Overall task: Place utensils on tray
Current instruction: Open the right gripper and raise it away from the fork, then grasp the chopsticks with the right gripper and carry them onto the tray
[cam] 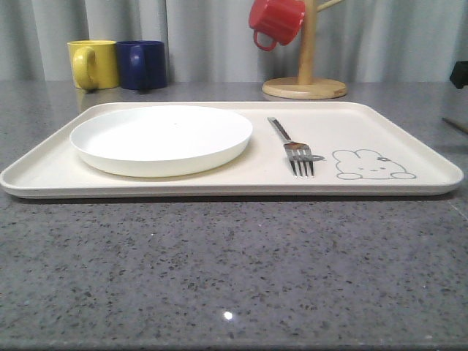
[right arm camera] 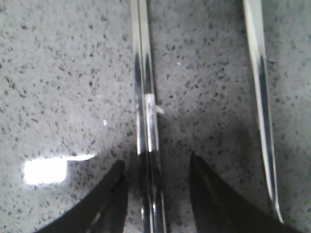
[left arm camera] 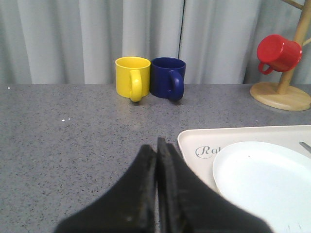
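My fingers are low on either side of the chopsticks on the counter and closing would catch them, so my right gripper closes next.
A large cream tray [cam: 365, 124] with a rabbit drawing lies across the counter. On it a silver fork [cam: 292, 146] rests to the right of a round white plate [cam: 161, 139]. In the right wrist view a pair of flat silver chopsticks [right arm camera: 145, 97] lies on the speckled counter. My right gripper [right arm camera: 156, 159] is open and low over them, one finger on each side. Another slim silver utensil handle [right arm camera: 260, 87] lies beside them. My left gripper [left arm camera: 157, 145] is shut on nothing, just off the tray's corner [left arm camera: 194, 141] near the plate [left arm camera: 262, 179].
A yellow mug [cam: 93, 64] and a blue mug [cam: 142, 64] stand at the back left. A wooden mug tree [cam: 305, 88] holding a red mug [cam: 276, 22] stands behind the tray. Grey curtains close the back.
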Robot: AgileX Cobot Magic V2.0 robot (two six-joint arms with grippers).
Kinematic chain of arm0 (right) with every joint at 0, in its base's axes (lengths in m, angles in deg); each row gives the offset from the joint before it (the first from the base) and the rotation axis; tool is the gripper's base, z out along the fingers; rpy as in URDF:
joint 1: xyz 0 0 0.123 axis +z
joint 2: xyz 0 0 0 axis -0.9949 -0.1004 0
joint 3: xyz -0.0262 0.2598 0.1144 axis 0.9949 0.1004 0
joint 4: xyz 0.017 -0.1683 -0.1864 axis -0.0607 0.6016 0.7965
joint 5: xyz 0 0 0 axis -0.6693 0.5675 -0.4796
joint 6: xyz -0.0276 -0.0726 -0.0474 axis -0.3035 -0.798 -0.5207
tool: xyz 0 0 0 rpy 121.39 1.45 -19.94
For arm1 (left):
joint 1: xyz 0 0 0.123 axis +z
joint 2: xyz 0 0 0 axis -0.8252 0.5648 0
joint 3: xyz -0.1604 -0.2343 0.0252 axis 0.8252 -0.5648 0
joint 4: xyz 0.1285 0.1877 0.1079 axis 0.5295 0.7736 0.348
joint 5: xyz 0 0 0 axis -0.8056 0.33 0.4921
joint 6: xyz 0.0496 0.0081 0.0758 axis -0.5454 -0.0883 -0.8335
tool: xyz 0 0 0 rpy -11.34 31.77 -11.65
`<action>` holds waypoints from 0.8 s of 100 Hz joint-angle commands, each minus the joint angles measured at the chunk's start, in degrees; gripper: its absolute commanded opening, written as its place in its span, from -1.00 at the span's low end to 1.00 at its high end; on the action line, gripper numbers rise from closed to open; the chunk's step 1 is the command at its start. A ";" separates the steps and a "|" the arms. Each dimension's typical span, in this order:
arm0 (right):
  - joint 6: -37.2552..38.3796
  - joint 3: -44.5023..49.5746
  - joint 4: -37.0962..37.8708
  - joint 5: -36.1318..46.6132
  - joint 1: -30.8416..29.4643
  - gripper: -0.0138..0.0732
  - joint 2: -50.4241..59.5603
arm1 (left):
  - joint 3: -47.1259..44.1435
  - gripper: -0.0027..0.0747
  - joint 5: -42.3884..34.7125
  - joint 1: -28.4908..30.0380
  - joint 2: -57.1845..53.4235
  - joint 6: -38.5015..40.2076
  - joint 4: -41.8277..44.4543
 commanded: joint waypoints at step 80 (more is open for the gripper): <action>-0.20 -1.58 -4.78 1.04 2.67 -0.81 8.07 | 1.64 -0.98 -4.56 -0.14 0.24 0.18 -0.73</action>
